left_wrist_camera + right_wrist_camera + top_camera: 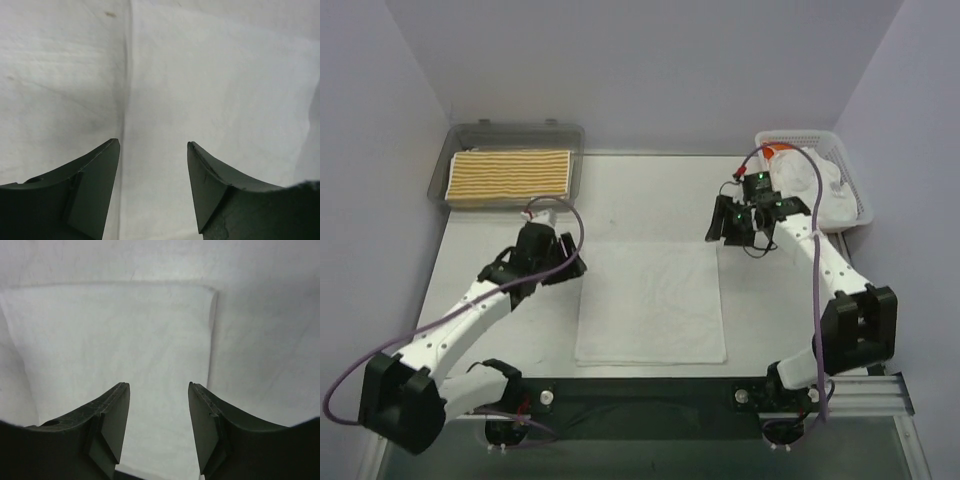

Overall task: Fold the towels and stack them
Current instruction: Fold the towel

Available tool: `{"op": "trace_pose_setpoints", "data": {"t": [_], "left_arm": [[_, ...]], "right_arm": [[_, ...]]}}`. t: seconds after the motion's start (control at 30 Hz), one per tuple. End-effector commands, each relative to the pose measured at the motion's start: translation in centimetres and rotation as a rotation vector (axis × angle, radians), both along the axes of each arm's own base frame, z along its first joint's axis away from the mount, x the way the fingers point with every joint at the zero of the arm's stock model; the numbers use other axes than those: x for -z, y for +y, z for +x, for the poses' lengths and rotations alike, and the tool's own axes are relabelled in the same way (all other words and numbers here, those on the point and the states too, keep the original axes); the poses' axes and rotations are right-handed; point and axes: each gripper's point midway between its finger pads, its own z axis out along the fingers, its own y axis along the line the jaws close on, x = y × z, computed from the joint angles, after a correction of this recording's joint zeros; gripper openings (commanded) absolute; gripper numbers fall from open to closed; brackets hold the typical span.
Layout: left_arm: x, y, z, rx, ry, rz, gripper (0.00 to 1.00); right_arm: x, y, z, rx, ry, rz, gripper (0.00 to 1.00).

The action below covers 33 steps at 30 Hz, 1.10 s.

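Note:
My right gripper grabs the white towel by its far corner opposite my left gripper next, to fold the towel's far edge nearward.
A plain white towel [650,300] lies flat in the middle of the table, folded into a rectangle. My left gripper [568,264] hovers at its far left corner; in the left wrist view it [154,145] is open and holds nothing, over the towel [220,90] just inside its left edge. My right gripper [723,232] hangs at the far right corner, open and empty [159,386] above the towel [110,335]. A yellow-and-white striped towel [510,175] lies folded in the tray. More white towels [812,182] sit crumpled in the basket.
The clear grey tray [510,130] stands at the back left. The white mesh basket [855,195] stands at the back right, close behind my right arm. Bare table [650,195] lies between them. A black rail [650,395] runs along the near edge.

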Motion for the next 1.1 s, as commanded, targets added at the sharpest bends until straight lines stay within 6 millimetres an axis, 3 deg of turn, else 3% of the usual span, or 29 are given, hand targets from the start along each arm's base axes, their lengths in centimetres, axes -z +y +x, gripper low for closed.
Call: {"op": "trace_pose_setpoints", "data": {"t": [0.0,0.03,0.07,0.1,0.17,0.23,0.27,0.4,0.43,0.47,0.7,1.07], "left_arm": [[-1.0,2.8,6.0,-0.026,-0.11,0.049,0.67],[-1.5,2.6,7.6,-0.019,-0.143,0.021,0.68],[-0.2,3.4,8.9,-0.023,-0.111,0.031,0.69],[-0.1,3.4,9.8,-0.018,-0.113,0.026,0.7],[0.6,3.0,12.2,0.006,-0.104,0.012,0.7],[1.3,2.2,14.1,0.037,-0.101,0.004,0.71],[1.6,1.8,14.6,0.052,-0.097,-0.005,0.71],[2.6,0.9,17.3,0.072,-0.097,-0.008,0.71],[3.9,0.9,17.6,0.076,-0.066,0.002,0.71],[3.7,0.6,18.3,0.079,-0.073,0.004,0.71],[7.1,0.4,18.9,0.096,0.018,0.024,0.68],[10.4,0.7,16.7,0.13,0.123,0.045,0.66]], "right_arm": [[1.1,-1.6,3.5,-0.006,0.01,-0.001,0.5],[1.3,-1.9,4.4,0.004,0.009,0.011,0.54],[0.9,-2.4,5.7,0.018,-0.004,0.038,0.54],[1.8,-2.6,6.6,0.017,0.005,0.042,0.56],[1.8,-3.4,8.3,0.032,-0.009,0.05,0.56],[3.1,-3.6,9.4,0.033,0.017,0.062,0.57],[2.8,-3.9,10.3,0.039,0.006,0.068,0.57],[5.2,-4.0,12.0,0.029,0.049,0.085,0.55],[5.5,-3.9,12.1,0.023,0.057,0.091,0.53],[5.9,-3.8,12.3,0.017,0.062,0.09,0.52],[9.4,-3.1,11.4,-0.007,0.163,0.126,0.49],[11.8,-2.5,8.8,-0.035,0.268,0.179,0.46]]}}
